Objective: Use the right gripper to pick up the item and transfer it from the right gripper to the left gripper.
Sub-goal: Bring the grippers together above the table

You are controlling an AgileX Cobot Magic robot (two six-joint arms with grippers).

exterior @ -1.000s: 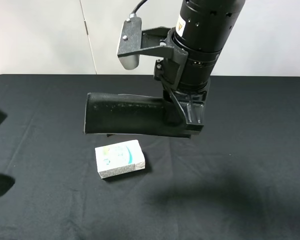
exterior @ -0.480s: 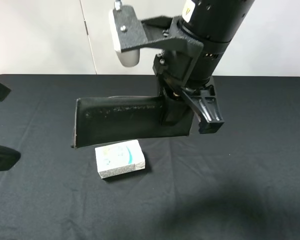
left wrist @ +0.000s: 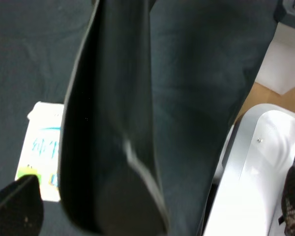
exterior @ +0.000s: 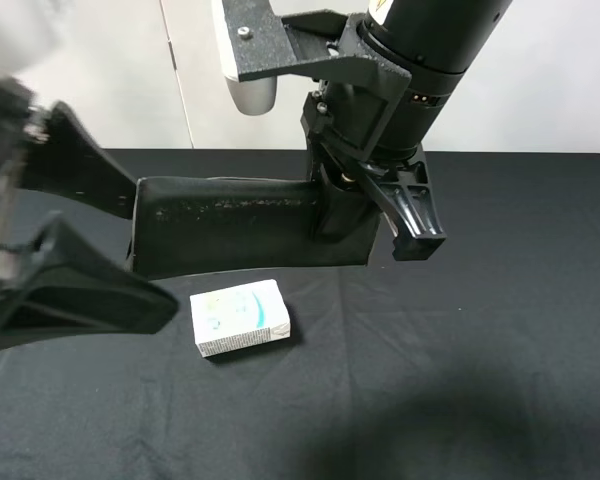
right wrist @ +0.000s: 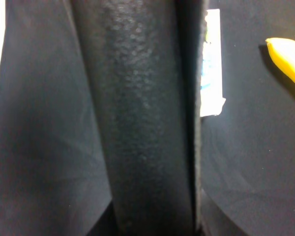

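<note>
My left gripper's fingers only reach the case's loose end (exterior: 152, 226) (left wrist: 128, 209). My left gripper needs to move toward the middle before it closes on the case.
The item, a long matte black soft case (exterior: 230, 225), hangs level above the table. My right gripper (exterior: 368, 215) is shut on its right end. My left gripper (exterior: 150, 250) is open at the left of the exterior view, blurred. Its two fingers (exterior: 85, 170) stand above and below the case's free left end, which lies between them. I cannot tell whether they touch it. The case fills the left wrist view (left wrist: 113, 123), with a fingertip (left wrist: 17, 209) on either side of it. It also fills the right wrist view (right wrist: 142, 113).
A white-and-green carton (exterior: 240, 317) lies on the black tablecloth (exterior: 480, 350) just below the case, and shows in both wrist views (left wrist: 42, 157) (right wrist: 210, 64). A yellow banana tip (right wrist: 287, 56) shows in the right wrist view only. A white wall stands behind the table.
My left gripper has come in from the left edge, open, until its fingers straddle the case's free end. The right gripper has carried the case a little to the left.
</note>
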